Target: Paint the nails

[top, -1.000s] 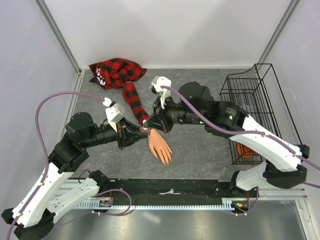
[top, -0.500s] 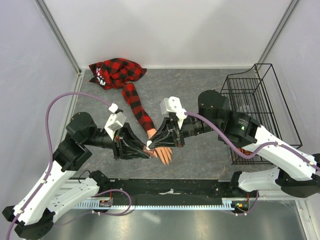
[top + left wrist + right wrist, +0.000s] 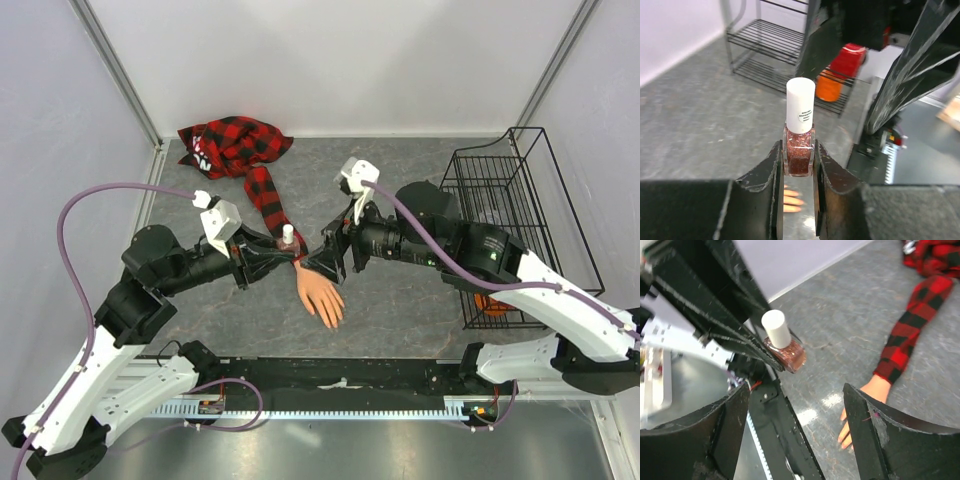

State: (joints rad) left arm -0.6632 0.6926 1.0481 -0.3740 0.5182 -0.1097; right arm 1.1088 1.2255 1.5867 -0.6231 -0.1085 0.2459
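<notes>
The bottom of the cap should stay free to paint the nails, so the right gripper will next take the bottle's white cap by its sides.
The peach mannequin hand lies palm down on the grey table, reaching out of a red-and-black plaid sleeve. Its nails at the fingertips are too small to make out. My left gripper is shut on a small glittery reddish bottle and holds it upright, its white cap on, above the wrist. My right gripper stands open just right of the bottle, touching nothing. The hand's fingers show between its jaws.
A black wire basket stands at the right with an orange thing in it. The bunched plaid garment lies at the back left. White walls enclose the table on three sides.
My right gripper has opened and drawn back to the right, off the bottle's cap. My left gripper has carried the bottle a little higher.
</notes>
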